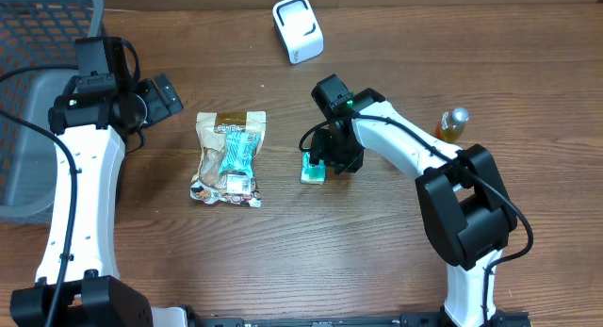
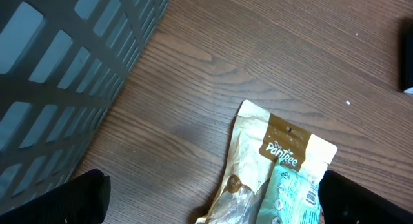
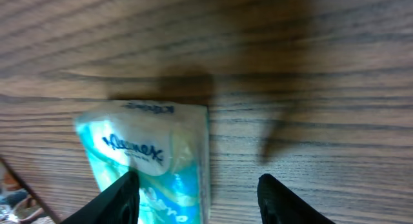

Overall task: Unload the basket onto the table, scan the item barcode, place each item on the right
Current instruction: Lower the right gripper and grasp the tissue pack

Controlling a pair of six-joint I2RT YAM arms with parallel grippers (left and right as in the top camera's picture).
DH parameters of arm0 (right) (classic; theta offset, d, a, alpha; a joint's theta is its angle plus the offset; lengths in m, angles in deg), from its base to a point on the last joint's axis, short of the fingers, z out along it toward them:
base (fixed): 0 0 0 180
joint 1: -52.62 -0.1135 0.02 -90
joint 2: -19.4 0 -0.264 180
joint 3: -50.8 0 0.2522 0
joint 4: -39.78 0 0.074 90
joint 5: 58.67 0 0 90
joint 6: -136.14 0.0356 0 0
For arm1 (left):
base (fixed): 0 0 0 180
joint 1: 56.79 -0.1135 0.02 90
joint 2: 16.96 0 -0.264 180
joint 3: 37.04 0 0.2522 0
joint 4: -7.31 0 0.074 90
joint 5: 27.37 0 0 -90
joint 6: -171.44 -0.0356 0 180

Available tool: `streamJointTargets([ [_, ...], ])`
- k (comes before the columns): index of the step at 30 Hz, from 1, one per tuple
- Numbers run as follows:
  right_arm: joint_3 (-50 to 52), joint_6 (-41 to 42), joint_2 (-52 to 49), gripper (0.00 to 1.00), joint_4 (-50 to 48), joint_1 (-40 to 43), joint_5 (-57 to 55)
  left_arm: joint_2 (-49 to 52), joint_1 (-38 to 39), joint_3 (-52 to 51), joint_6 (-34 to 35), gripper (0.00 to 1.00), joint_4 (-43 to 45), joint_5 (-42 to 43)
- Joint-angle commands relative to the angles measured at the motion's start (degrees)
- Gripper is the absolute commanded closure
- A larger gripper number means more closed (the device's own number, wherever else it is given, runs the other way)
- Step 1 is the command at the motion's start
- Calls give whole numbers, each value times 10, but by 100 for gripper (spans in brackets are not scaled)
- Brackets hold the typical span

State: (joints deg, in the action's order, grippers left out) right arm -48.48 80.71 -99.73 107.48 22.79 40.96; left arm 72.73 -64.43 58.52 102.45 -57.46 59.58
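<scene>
My right gripper should grab the tissue pack (image 1: 312, 169) across its sides next. The printed Kleenex end will then stay free to show to the barcode scanner.
A small teal and white Kleenex tissue pack (image 1: 312, 169) (image 3: 145, 153) lies flat on the wood table. My right gripper (image 1: 332, 161) (image 3: 199, 179) stands over it, open. Its left finger (image 3: 116, 201) is at the pack's left side, and its right finger (image 3: 284, 201) is clear of the pack over bare wood. The white barcode scanner (image 1: 298, 28) stands at the back of the table. My left gripper (image 1: 165, 95) (image 2: 213, 188) is wide open and holds nothing, hovering just left of a beige snack bag (image 1: 226, 157) (image 2: 258, 153).
A teal packet (image 2: 293, 192) with a barcode lies on the snack bag. A grey mesh basket (image 1: 38, 91) (image 2: 58, 62) fills the far left. A small amber bottle (image 1: 452, 124) stands at the right. Bare wood lies between the bags and the tissue pack.
</scene>
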Motion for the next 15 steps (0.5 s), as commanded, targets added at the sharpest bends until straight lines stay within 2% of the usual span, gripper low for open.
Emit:
streamJointTargets([
  [1, 8, 2, 2, 53, -10, -1, -5, 3, -5, 4, -2, 0, 2, -3],
  [5, 8, 2, 2, 62, -15, -1, -5, 3, -5, 4, -2, 0, 2, -3],
  [8, 3, 2, 4, 73, -10, 2, -3, 3, -5, 4, -2, 0, 2, -3],
  [15, -4, 1, 10, 72, -9, 16, 26, 3, -5, 4, -2, 0, 2, -3],
])
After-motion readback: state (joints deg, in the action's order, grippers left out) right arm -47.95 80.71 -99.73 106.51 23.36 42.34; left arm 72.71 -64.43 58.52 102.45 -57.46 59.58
